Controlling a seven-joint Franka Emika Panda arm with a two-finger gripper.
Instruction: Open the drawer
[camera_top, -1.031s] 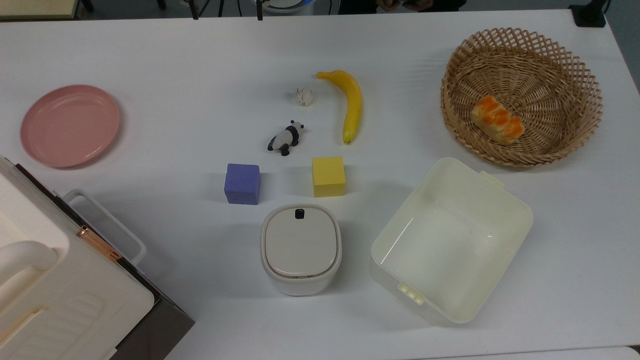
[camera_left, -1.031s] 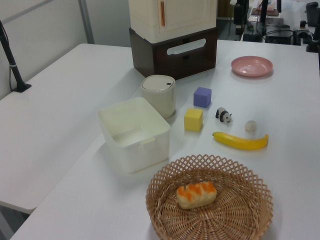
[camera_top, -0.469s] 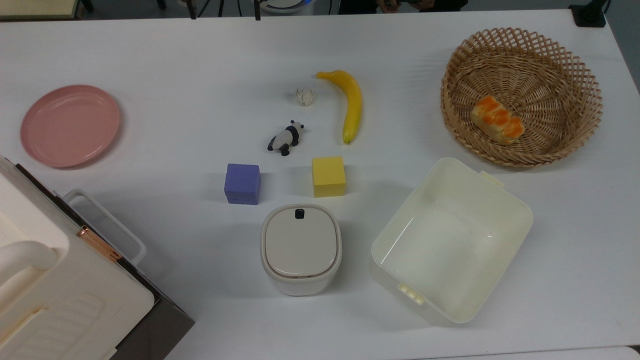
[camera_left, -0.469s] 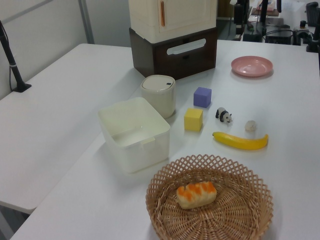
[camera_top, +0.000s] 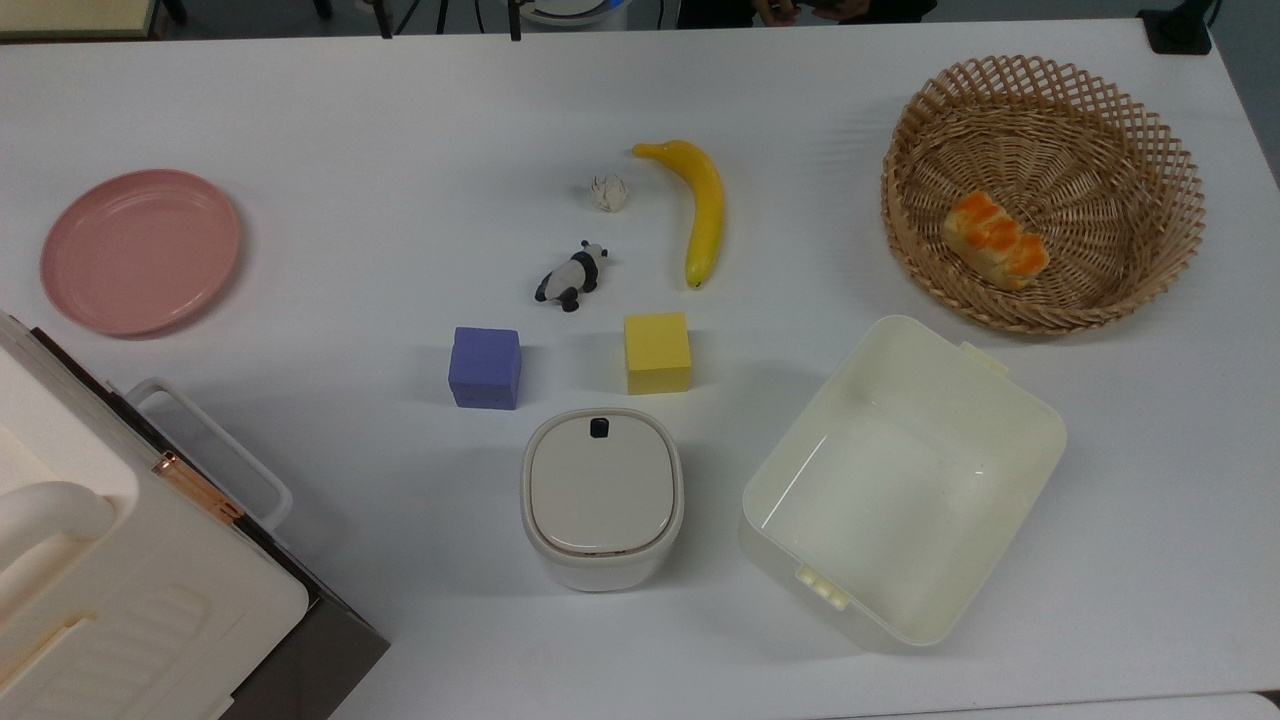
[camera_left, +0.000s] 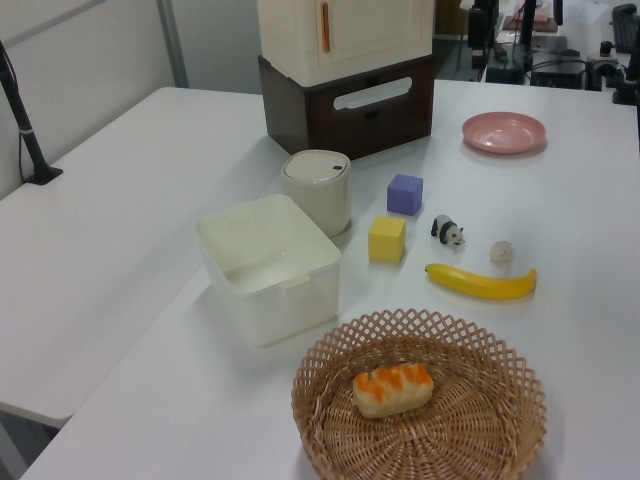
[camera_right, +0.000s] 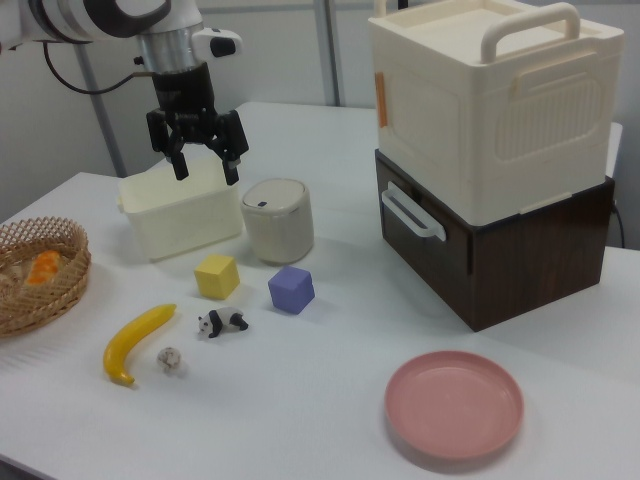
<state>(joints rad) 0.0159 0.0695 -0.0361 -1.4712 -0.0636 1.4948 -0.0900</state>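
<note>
My gripper grabs the dark brown drawer by its white loop handle next, to pull the drawer open from the cabinet.
The drawer is the dark brown lower part of the cabinet, under a cream box with a carry handle. Its front sits flush with the cabinet, and its white loop handle sticks out toward the table. The same drawer stands at the far end in the left view, and its handle juts out at the top view's lower left. My gripper hangs open and holds nothing. It is at the top view's top edge, well to the right view's left of the drawer.
On the table are a small lidded white bin, a cream tub, a purple cube, a yellow cube, a toy panda, a banana, a small white ball, a pink plate and a wicker basket holding bread.
</note>
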